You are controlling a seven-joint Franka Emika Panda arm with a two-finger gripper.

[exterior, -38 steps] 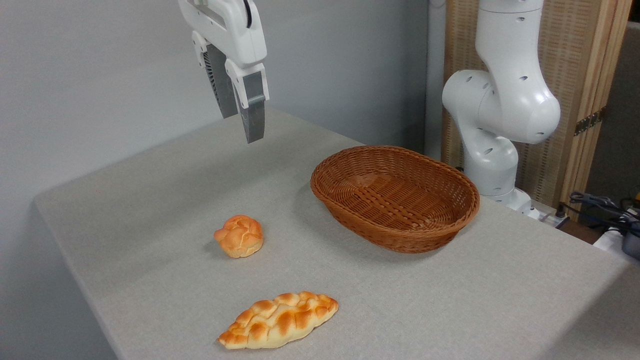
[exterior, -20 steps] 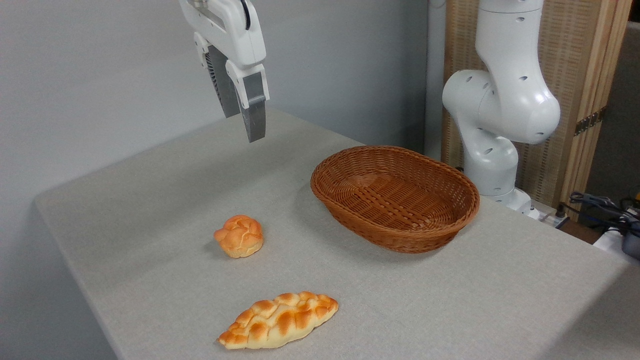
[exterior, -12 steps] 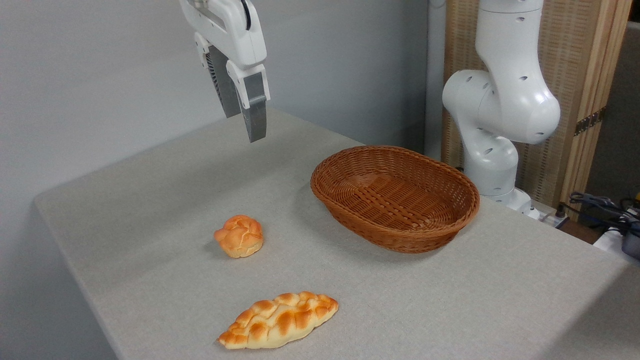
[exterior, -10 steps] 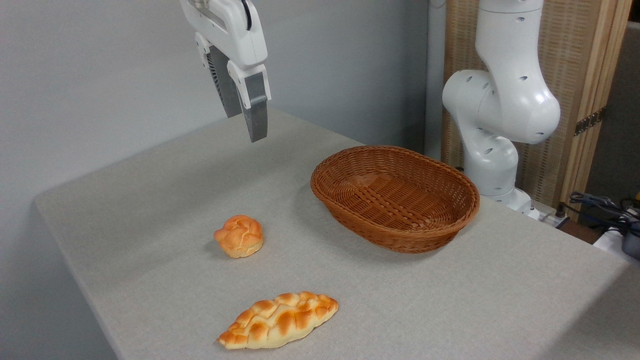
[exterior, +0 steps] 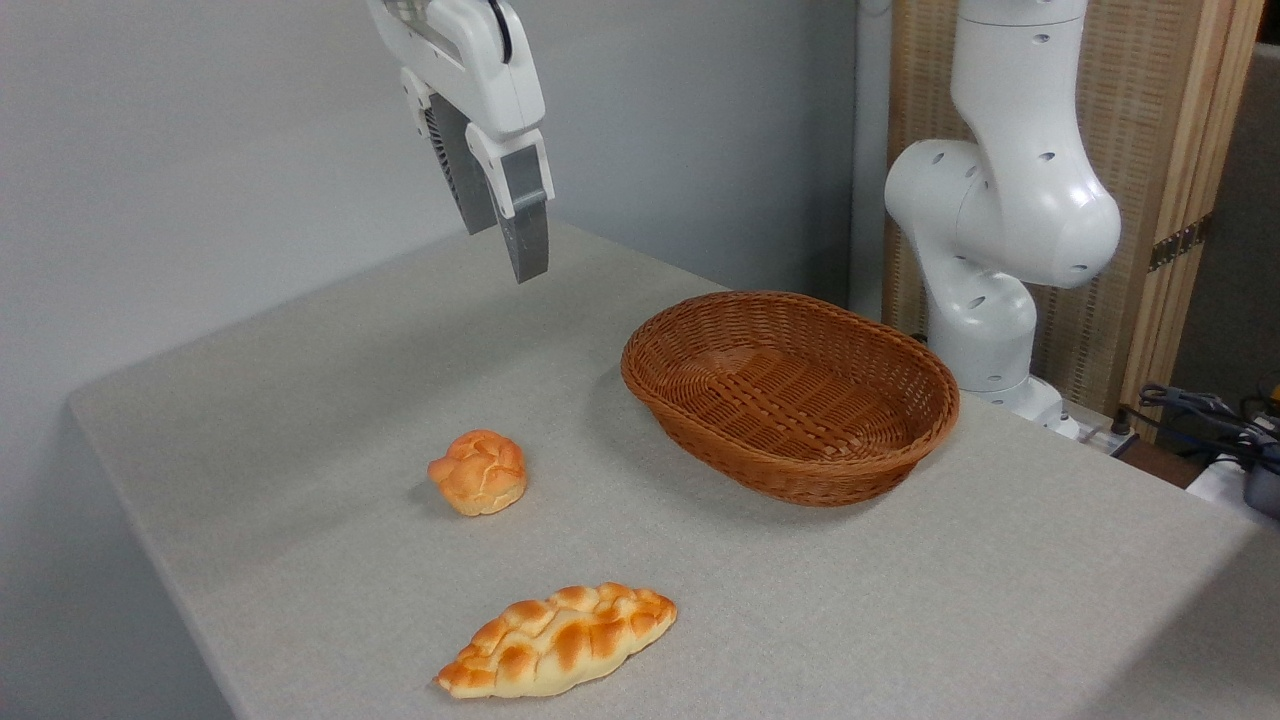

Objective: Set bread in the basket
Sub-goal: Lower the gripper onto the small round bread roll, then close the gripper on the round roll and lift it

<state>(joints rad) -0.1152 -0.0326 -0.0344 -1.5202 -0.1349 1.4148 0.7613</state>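
I need to grab the bread by its crusty sides with my gripper next, to put it into the basket.
The bread (exterior: 480, 472), a small round knotted bun with an orange-golden crust, lies on the grey table left of centre. The basket (exterior: 812, 472), oval, reddish-brown wicker, stands to its right with nothing inside. My gripper (exterior: 506, 254) hangs high above the table's far side, well above and behind the bread and left of the basket. Its two grey fingers stand apart, open, with nothing between them.
A longer flat braided loaf (exterior: 558, 640) lies near the table's front edge, below the bun. The arm's white base (exterior: 1000, 230) rises behind the basket at the right. Cables (exterior: 1210, 415) sit off the table at far right. A wall backs the left side.
The gripper has drifted a little to the right, toward the basket side, at about the same height. Bun, loaf and basket have not moved.
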